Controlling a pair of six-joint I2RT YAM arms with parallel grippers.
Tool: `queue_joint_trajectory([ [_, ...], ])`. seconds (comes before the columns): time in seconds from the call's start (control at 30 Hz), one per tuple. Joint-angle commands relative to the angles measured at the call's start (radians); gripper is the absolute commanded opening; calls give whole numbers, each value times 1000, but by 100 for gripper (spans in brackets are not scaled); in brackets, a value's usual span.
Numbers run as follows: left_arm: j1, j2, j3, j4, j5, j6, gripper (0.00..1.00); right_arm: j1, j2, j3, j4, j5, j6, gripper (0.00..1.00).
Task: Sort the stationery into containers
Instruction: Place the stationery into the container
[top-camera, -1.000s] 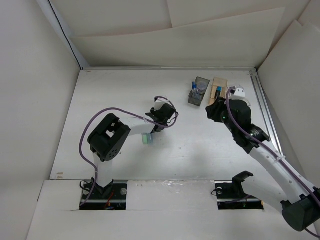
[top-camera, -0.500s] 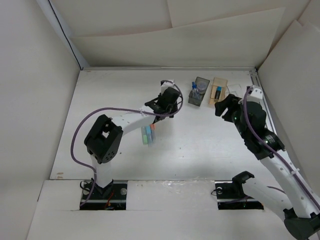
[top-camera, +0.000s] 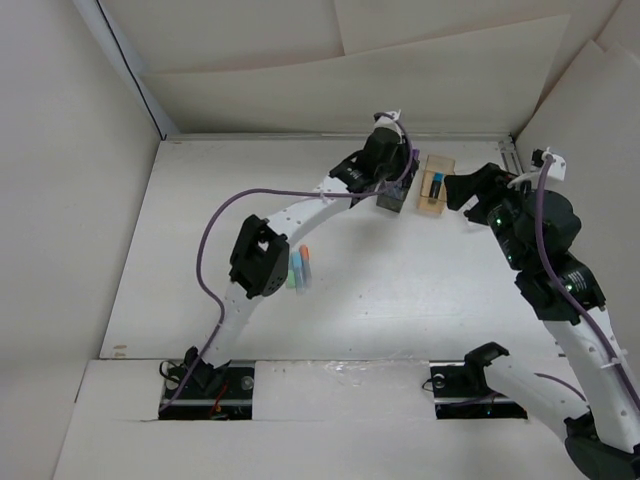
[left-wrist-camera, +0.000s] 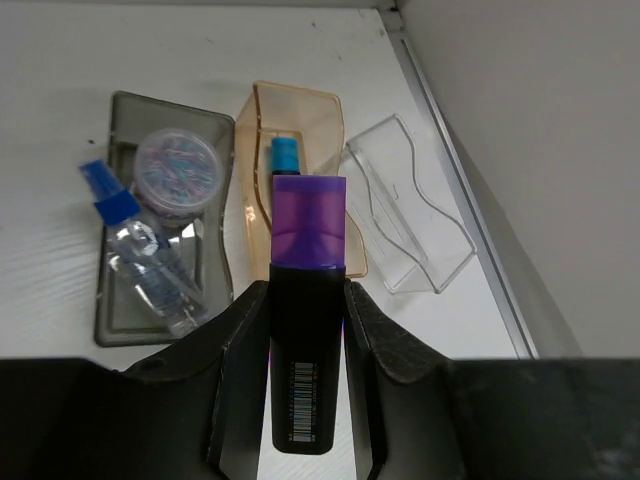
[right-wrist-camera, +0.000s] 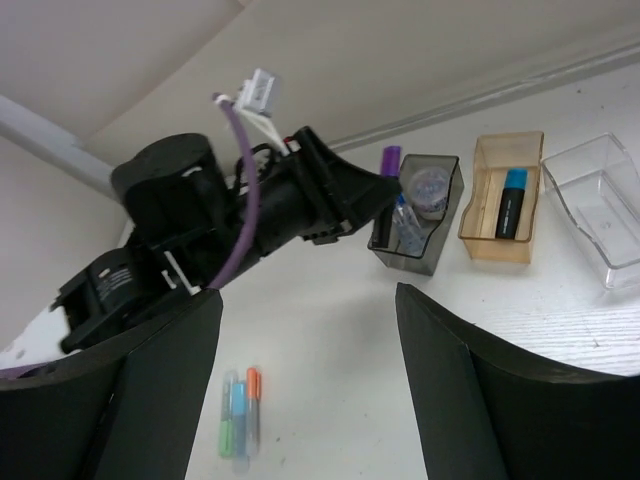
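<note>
My dark purple marker is still high by the smoky grey bin, and opening now would miss the tan-orange bin, so my left gripper should move the marker about 8 cm to the right and about 5 cm down first.
My left gripper is shut on a dark purple marker with a purple cap, held above the bins at the table's far side. Below it stand the smoky grey bin with a blue-capped bottle and a round clear pot, the tan-orange bin with a blue-capped marker, and the clear bin, which looks empty. My right gripper is open and empty, raised at the right. Green, light-blue and orange markers lie side by side mid-table.
The three bins stand in a row near the back wall. A metal rail runs along the table's right edge beside a tilted white wall panel. The left arm stretches across the table's middle.
My left gripper has moved from mid-table to the back, over the grey bin, carrying the purple marker. My right gripper has drawn back to the right and up.
</note>
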Motion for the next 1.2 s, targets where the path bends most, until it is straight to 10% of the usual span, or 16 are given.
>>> queue_joint_trajectory([
  [0.0, -8, 59, 131, -27, 111, -5, 10, -8, 17, 31, -3, -45, -22, 76],
  [1.17, -8, 438, 356, 628, 191, -152, 20, -8, -10, 45, 92, -217, -33, 76],
])
